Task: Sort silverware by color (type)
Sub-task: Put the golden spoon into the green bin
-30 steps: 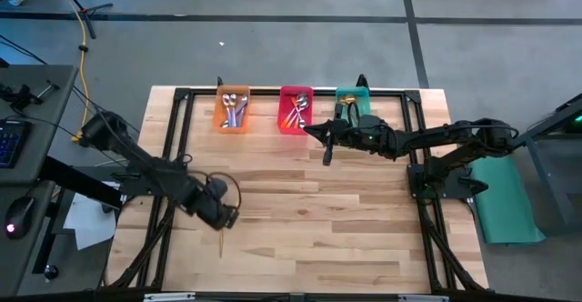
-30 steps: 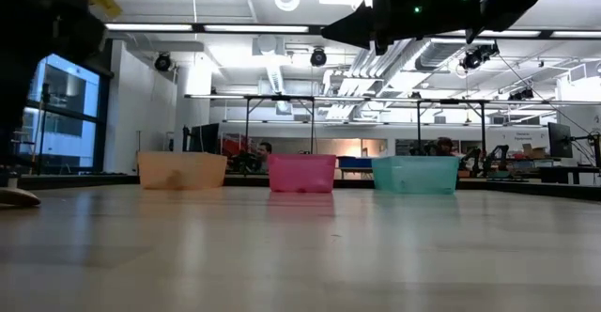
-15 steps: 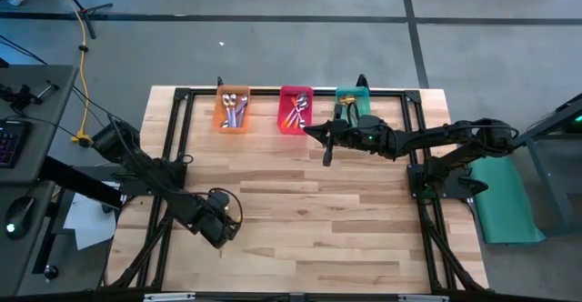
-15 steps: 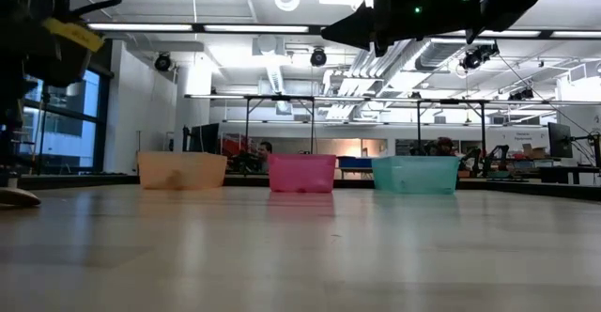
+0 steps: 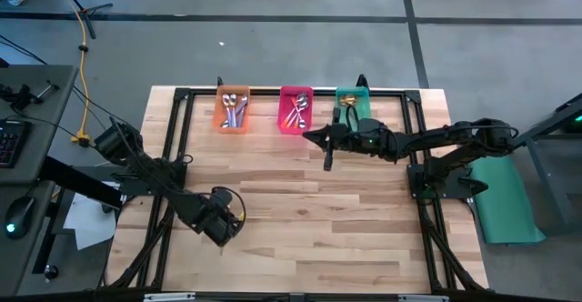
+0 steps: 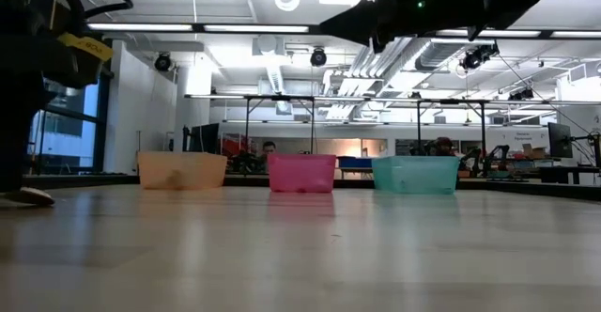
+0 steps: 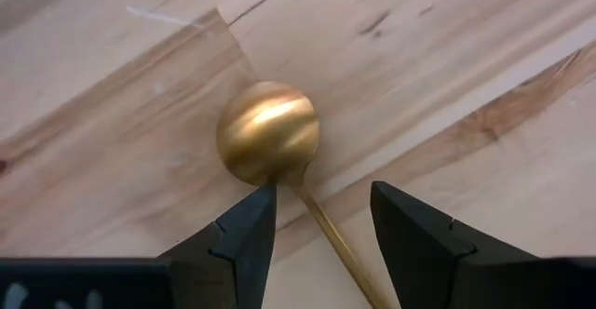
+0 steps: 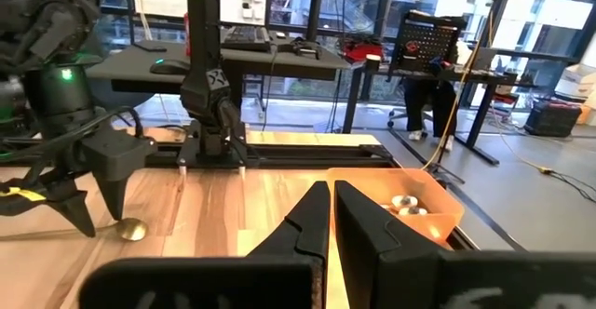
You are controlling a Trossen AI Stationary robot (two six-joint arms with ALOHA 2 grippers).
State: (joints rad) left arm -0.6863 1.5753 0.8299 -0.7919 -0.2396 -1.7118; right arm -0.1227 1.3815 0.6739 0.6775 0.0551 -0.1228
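Note:
The left gripper grabs the gold spoon by its neck (image 7: pixel 313 204) next. The spoon then goes into the green bin with the other gold ones.
One all-gold spoon (image 7: pixel 268 134) lies flat on the wooden table near its left front, bowl up; its bowl also shows in the low view (image 6: pixel 25 196) and the right wrist view (image 8: pixel 131 228). My left gripper (image 7: pixel 323 195) points down over it, open, one finger on each side of the thin handle (image 7: pixel 328 230) just behind the bowl, with a gap on both sides. In the high view my left gripper (image 5: pixel 222 231) covers the spoon. My right gripper (image 5: pixel 326 156) hangs shut and level in the air in front of the bins, holding nothing.
Three bins stand in a row at the far edge: orange (image 5: pixel 232 111) with purple-handled spoons, pink (image 5: pixel 296 111) with orange-red-handled spoons, green (image 5: pixel 353 102) with gold ones. A black frame (image 5: pixel 182 97) borders the table. Bare wood lies between the arms.
My left gripper has come down and moved a little toward the table's near edge, until its open fingers stand on either side of the gold spoon's handle. The spoon has shifted a little to the right.

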